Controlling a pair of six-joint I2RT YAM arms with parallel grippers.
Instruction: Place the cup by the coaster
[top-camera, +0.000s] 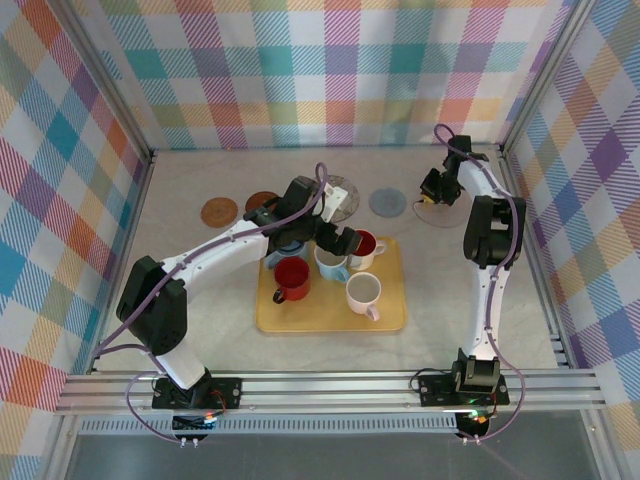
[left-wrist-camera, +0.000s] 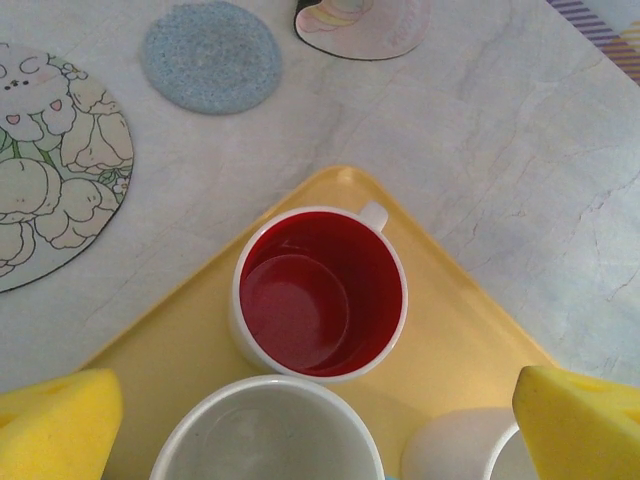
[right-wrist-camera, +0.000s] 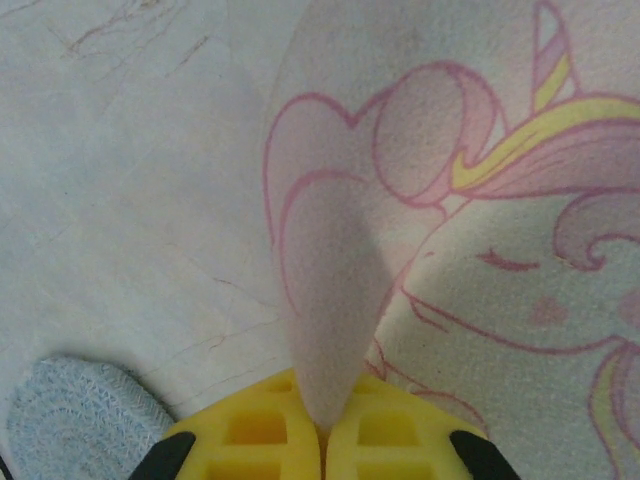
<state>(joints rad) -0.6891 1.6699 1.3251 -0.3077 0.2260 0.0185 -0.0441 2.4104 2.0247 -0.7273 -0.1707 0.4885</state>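
I can open my right gripper now, because the rest of the unicorn coaster (top-camera: 445, 215) lies on the tabletop and the pinched edge would drop flat.
Several cups stand on a yellow tray (top-camera: 392, 312): a red cup (top-camera: 292, 278), a pale one (top-camera: 331, 264), a white cup with a red inside (top-camera: 366, 245) (left-wrist-camera: 320, 295) and a white-pink one (top-camera: 363, 292). My left gripper (top-camera: 335, 237) (left-wrist-camera: 318, 425) hangs open over the tray's far side. Its yellow pads (left-wrist-camera: 55, 420) stand wide on either side of the pale cup (left-wrist-camera: 265, 430), not touching it. My right gripper (top-camera: 432, 195) (right-wrist-camera: 325, 430) is shut on the lifted edge of a unicorn coaster (top-camera: 445, 215) (right-wrist-camera: 450, 200) at the far right.
Other coasters lie beyond the tray: a brown one (top-camera: 219, 211), a darker brown one (top-camera: 262, 200), a floral one (top-camera: 340, 190) (left-wrist-camera: 50, 170) and a blue-grey one (top-camera: 387, 202) (left-wrist-camera: 210, 55) (right-wrist-camera: 80, 415). Plaid walls close in the table on three sides.
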